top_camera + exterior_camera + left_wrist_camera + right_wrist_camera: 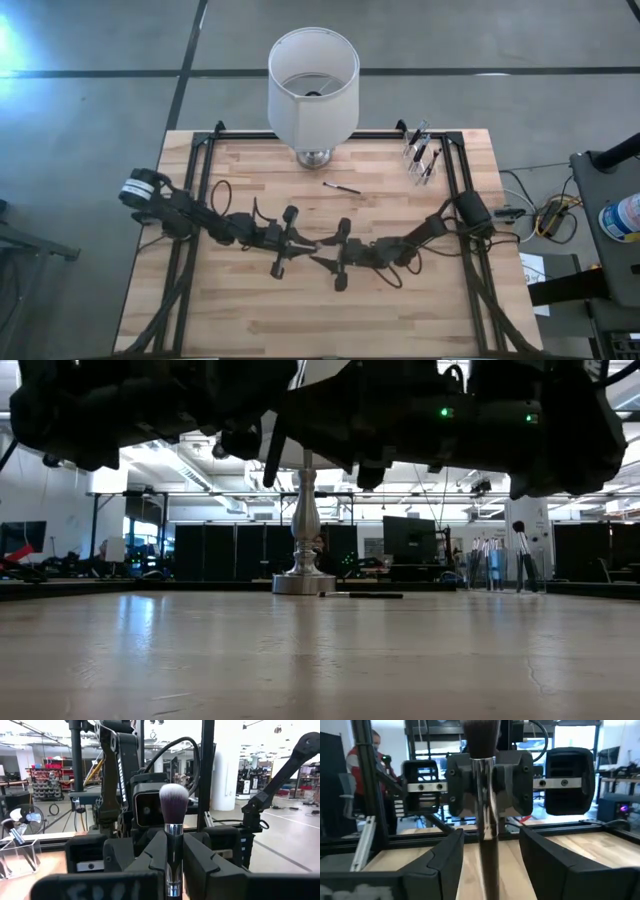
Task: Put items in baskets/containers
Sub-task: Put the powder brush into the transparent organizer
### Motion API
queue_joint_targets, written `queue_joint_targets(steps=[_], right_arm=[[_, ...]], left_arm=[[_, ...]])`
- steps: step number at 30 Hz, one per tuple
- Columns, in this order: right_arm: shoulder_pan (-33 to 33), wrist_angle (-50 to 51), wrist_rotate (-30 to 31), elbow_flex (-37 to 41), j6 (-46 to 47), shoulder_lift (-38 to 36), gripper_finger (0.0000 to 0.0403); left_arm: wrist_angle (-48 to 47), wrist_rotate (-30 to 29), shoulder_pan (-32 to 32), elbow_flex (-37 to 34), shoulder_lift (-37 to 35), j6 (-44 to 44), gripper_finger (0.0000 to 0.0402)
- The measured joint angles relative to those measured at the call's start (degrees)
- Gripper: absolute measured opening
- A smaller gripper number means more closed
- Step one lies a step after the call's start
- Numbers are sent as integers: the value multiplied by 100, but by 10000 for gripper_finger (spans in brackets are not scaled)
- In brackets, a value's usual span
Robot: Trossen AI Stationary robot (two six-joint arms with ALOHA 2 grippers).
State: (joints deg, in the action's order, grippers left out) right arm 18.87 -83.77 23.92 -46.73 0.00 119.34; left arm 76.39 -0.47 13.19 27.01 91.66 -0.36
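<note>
The fingers of my right gripper are on either side of the brush's dark handle, so it should close. Closing now would hold the brush.
My two grippers meet nose to nose over the middle of the table. The left gripper is shut on an upright makeup brush with white-tipped bristles, a silvery ferrule and a dark handle. The right gripper is open, with one finger on each side of the brush's dark handle, apart from it. Another brush lies flat on the table near the lamp. The clear cup stands at the far right corner and holds several brushes. My left gripper pinches the brush by its silvery ferrule between its two fingers. The fingers come in level from the table's left and lie across the brush. The brush stands upright, bristles up and handle hanging down, lifted clear of the table.
A big white lampshade on a metal base stands at the far middle of the table. A dark frame runs along the table's edges. Bare wood lies on the near side of the arms. A person in red stands beyond the table.
</note>
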Motion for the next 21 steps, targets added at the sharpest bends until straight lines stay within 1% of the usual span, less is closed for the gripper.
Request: queue_joint_targets(steps=[4, 7, 10, 14, 16, 18, 21], right_arm=[[0, 11, 19, -118, -154, 54, 169], [10, 106, 10, -158, -154, 41, 145], [29, 102, 12, -161, -156, 31, 106], [68, 91, 25, -141, -209, 28, 41], [90, 94, 67, -109, -276, 0, 40], [121, 99, 250, -26, -308, -61, 40], [163, 110, 416, 214, -377, -242, 40]], left_arm=[[-2, 60, 0, 80, 99, -17, 33], [-1, 61, 0, 100, 146, -20, 34], [-32, 62, 0, 100, 152, -33, 34], [-73, 39, 0, 100, 102, -225, 41], [-109, -74, 0, 100, 68, -391, 50], [-150, -168, 0, 89, 20, -522, 62], [-145, -249, 0, 76, -44, -540, 78]])
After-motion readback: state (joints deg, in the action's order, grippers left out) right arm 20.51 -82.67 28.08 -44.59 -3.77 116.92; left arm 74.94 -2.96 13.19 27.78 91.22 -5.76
